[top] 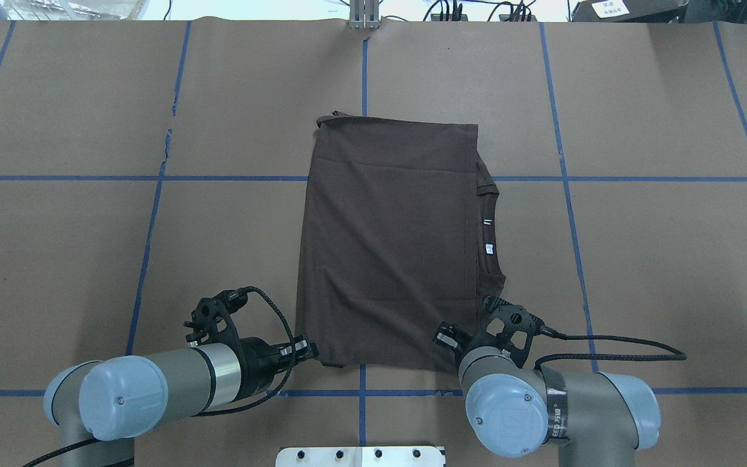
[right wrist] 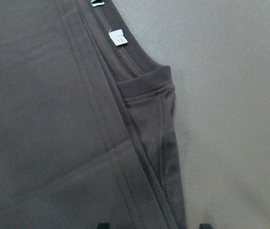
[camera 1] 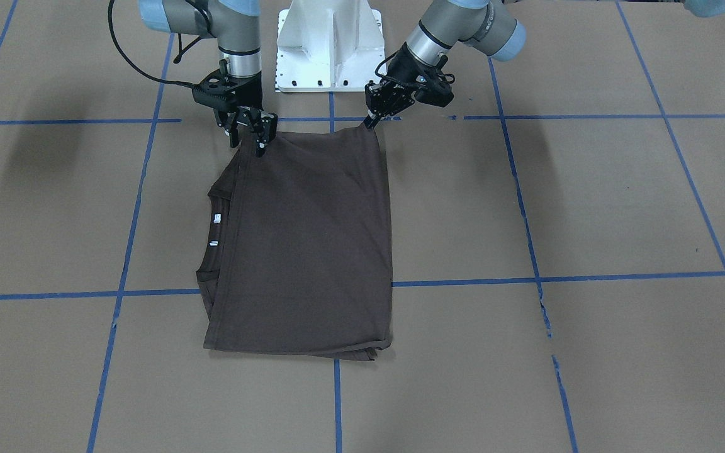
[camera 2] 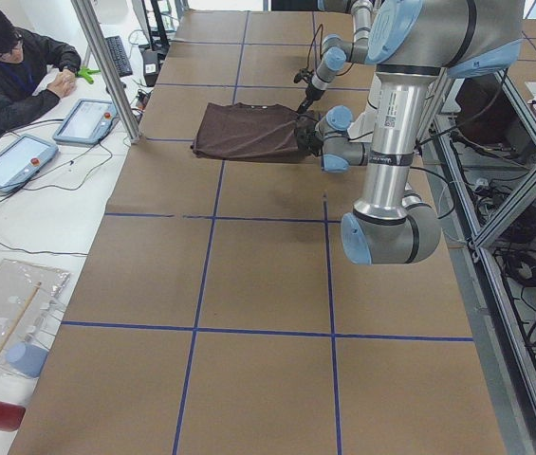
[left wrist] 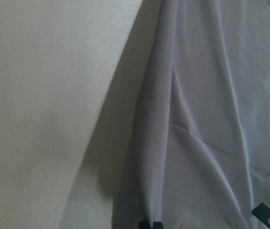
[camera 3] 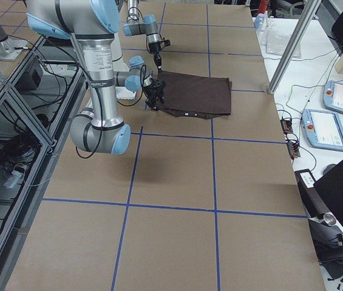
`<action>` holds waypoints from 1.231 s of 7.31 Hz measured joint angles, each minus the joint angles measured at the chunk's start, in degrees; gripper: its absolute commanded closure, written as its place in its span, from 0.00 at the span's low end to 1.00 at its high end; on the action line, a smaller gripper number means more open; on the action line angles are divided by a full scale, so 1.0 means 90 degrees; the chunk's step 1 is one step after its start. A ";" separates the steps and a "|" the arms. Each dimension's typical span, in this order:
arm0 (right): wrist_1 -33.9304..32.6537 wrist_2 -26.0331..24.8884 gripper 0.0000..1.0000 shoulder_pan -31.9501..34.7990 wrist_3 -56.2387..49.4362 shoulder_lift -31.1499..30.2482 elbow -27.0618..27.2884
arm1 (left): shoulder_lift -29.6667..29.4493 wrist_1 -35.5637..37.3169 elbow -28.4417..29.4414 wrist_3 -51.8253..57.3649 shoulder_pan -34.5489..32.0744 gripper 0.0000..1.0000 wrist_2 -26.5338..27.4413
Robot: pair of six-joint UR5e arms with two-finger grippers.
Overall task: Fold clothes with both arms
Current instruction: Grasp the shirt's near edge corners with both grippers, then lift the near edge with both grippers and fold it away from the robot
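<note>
I need to pinch the shirt by the free corner of its folded edge point(camera 1: 246, 145) with my right gripper next, to fold the shirt, because the wide cloth panel point(camera 1: 307, 241) lies flat and slack.
The dark brown T-shirt point(camera 1: 312, 239) lies folded into a rectangle on the table's middle point(top: 393, 246). Its collar and white neck tags point(camera 1: 216, 218) show along the edge on my right side point(right wrist: 117, 37). My right gripper point(camera 1: 248, 141) is open, its fingers spread just above the shirt's near corner on that side. My left gripper point(camera 1: 369, 123) is at the other near corner point(top: 314, 350). Its wrist view shows two fingertips apart at the bottom, with cloth point(left wrist: 206, 119) between them, so it looks open. The cloth rises in a small peak at its tip.
The white robot base point(camera 1: 329, 44) stands just behind both grippers. Brown paper with blue tape lines point(camera 1: 526, 277) covers the table. An operator point(camera 2: 11, 66) sits past the far edge beside tablets point(camera 2: 87, 118).
</note>
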 measured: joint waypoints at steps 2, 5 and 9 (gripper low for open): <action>-0.0002 -0.0004 1.00 0.0000 0.0063 0.0008 -0.0001 | 0.0003 -0.0001 0.0000 0.0000 -0.0003 1.00 0.0006; 0.0010 0.0003 1.00 -0.0011 0.0409 0.0026 0.0016 | 0.0002 0.0001 0.0000 0.0000 0.0002 1.00 0.0010; 0.0010 0.0000 1.00 0.0000 0.0587 0.0051 0.0070 | 0.0007 0.0005 -0.0074 -0.0001 -0.0001 1.00 0.0008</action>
